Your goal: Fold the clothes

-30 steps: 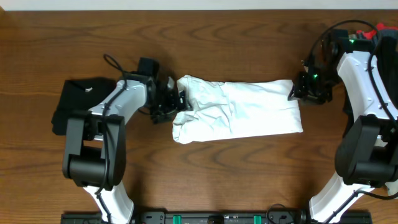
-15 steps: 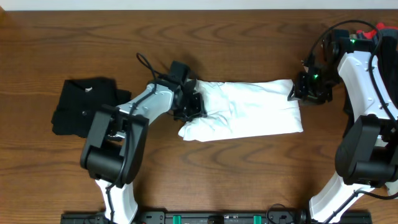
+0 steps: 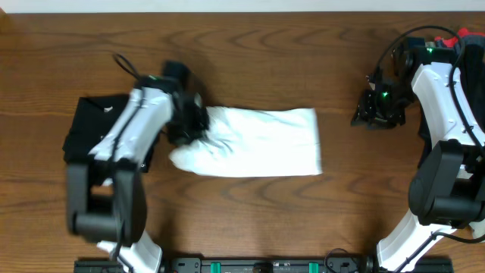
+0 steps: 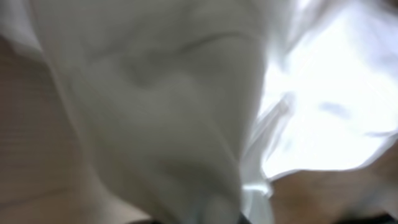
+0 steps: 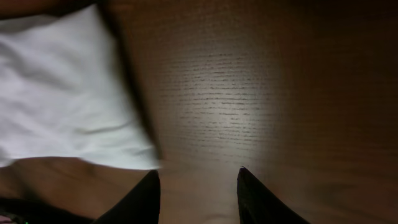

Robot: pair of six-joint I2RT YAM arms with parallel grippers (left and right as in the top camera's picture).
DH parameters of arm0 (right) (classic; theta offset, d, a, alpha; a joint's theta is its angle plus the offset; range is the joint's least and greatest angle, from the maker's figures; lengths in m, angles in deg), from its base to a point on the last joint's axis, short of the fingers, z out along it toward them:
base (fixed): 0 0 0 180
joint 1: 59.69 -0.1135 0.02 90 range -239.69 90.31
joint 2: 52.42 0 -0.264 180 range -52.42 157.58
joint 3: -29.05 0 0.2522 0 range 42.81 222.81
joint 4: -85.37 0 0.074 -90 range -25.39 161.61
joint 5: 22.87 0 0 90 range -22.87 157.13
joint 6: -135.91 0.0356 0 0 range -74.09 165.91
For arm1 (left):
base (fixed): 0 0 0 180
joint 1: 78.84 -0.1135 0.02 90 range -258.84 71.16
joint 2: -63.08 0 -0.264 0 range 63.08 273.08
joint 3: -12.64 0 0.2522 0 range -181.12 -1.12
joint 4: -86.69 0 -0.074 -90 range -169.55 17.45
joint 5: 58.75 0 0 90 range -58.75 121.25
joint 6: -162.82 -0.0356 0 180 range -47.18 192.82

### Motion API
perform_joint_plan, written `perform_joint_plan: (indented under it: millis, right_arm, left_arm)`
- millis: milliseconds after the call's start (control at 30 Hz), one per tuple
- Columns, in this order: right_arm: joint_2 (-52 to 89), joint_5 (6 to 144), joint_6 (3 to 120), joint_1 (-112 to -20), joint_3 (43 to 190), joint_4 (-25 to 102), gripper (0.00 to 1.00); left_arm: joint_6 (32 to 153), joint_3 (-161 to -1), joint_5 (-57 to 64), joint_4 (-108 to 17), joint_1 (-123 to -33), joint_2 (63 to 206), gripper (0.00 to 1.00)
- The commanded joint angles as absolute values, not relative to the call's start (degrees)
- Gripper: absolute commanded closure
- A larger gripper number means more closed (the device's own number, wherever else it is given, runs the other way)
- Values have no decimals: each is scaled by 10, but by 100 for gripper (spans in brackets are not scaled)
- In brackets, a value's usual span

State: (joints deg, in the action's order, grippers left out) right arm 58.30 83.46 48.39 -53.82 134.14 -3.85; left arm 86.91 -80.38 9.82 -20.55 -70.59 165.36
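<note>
The white T-shirt needs to be folded over on itself, so I should bring its bunched end over towards its flat loose end with my left gripper, which already holds it.
The white T-shirt [image 3: 254, 142] lies folded into a long band in the middle of the wooden table [image 3: 250, 61]. Its left end is bunched up, and my left gripper [image 3: 186, 124] is shut on that end. In the left wrist view, blurred white cloth [image 4: 155, 106] fills nearly the whole frame and hides the jaws. My right gripper [image 3: 364, 115] stands open and empty over bare wood, well to the right of the shirt's right edge. The right wrist view shows its two dark fingertips [image 5: 144, 198] apart, with the shirt's corner [image 5: 62, 93] at the upper left.
A black garment [image 3: 92, 129] lies neatly folded at the table's left, partly beneath my left arm. A pile of clothes, with some red [image 3: 464, 35] in it, sits beyond the right forearm at the far right corner.
My left gripper has shut on the shirt's left end and swung left, dragging the whole shirt leftward. The shirt's right edge has slid away from the right gripper, which has stayed in place.
</note>
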Motion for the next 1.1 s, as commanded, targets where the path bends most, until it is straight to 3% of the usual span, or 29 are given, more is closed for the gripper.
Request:
perform_joint_plan:
  millis: [0, 400, 633, 667, 733, 767, 800, 1067]
  right_arm:
    - [569, 841, 475, -537, 1342, -31, 61]
    - [569, 867, 475, -537, 1342, -29, 62]
    - [569, 867, 475, -537, 1342, -32, 62]
    - [569, 867, 475, -537, 1342, -32, 62]
    - [569, 867, 475, -537, 1342, -32, 62]
    - [569, 867, 475, -537, 1342, -32, 62]
    - [569, 867, 475, -537, 1342, -33, 62]
    - [569, 872, 459, -538, 1342, -39, 62]
  left_arm:
    - [787, -887, 168, -155, -698, 1612, 94]
    - [786, -921, 290, -124, -523, 1675, 94]
    - [791, -921, 291, -134, -457, 1760, 94]
    - [795, -921, 289, -141, -447, 1766, 89]
    - [815, -921, 287, -155, -431, 1768, 55]
    - [817, -923, 287, -158, -424, 1767, 25]
    - [817, -927, 287, -156, -418, 1765, 16]
    - [817, -1031, 306, -60, -427, 1738, 11]
